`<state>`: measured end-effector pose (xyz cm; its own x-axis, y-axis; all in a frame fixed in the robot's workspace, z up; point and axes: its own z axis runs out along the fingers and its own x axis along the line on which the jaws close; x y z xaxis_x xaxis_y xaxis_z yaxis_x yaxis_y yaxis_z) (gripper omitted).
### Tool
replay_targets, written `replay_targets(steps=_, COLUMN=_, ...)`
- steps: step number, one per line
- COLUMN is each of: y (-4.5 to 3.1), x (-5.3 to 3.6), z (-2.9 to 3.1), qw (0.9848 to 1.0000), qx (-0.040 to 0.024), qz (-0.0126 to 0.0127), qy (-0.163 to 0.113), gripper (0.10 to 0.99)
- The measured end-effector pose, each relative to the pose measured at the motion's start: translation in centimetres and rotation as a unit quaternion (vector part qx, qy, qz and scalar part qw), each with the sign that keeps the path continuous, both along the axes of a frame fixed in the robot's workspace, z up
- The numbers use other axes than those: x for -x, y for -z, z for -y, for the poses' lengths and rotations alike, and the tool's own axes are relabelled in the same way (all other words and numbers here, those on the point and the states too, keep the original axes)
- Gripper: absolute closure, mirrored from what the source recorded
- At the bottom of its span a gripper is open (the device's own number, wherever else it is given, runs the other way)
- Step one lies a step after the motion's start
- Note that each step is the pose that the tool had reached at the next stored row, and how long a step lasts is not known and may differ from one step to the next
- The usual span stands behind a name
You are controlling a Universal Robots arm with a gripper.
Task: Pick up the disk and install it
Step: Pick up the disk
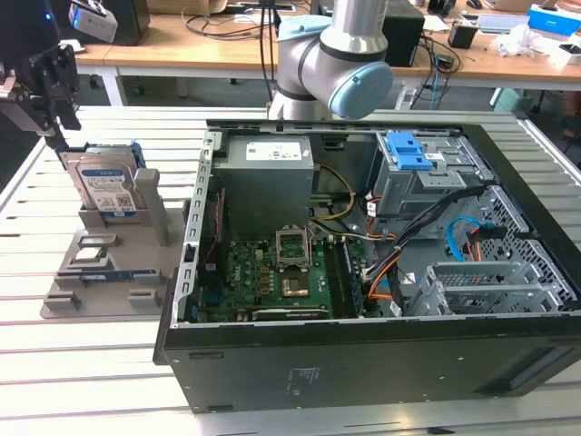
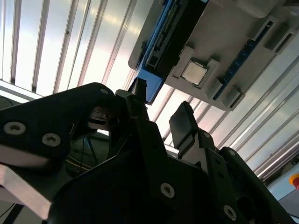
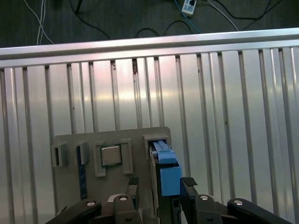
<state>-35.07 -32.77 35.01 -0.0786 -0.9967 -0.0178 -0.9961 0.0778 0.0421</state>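
My gripper picks up the disk by its upper end with the blue frame (image 1: 109, 153) next, to install it in the computer case.
The disk (image 1: 107, 186) stands upright on its edge in a slot of a grey holder (image 1: 100, 277) at the exterior view's left; it is silver with a white-and-blue label and a blue frame. My gripper (image 1: 56, 136) hangs just above its upper corner, open. In the first wrist view the disk's blue frame (image 3: 167, 175) sits between the two black fingers (image 3: 133, 186) of the gripper (image 3: 160, 186), with a gap on at least one side. In the second wrist view the disk's dark edge (image 2: 173, 32) lies beyond the gripper (image 2: 161, 105), whose jaws stand apart.
An open computer case (image 1: 363, 359) lies at the exterior view's right, with a motherboard (image 1: 272, 272), a grey power supply box (image 1: 270, 173) and a blue latch piece (image 1: 408, 154). The holder also carries a square chip (image 3: 111, 155). A slatted metal table (image 1: 91, 381) lies under everything.
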Motion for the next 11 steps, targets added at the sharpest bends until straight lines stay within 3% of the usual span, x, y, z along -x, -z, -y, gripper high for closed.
replay_targets(steps=3, y=0.84, x=-0.40, z=-0.64, qw=1.0000, qx=0.0018, qz=0.0000, qy=-0.007, gripper=0.604)
replay_targets(steps=11, y=3.01, x=-1.37, z=-1.19, qw=0.9999, qx=0.0075, qz=-0.0004, qy=-0.012, gripper=0.604)
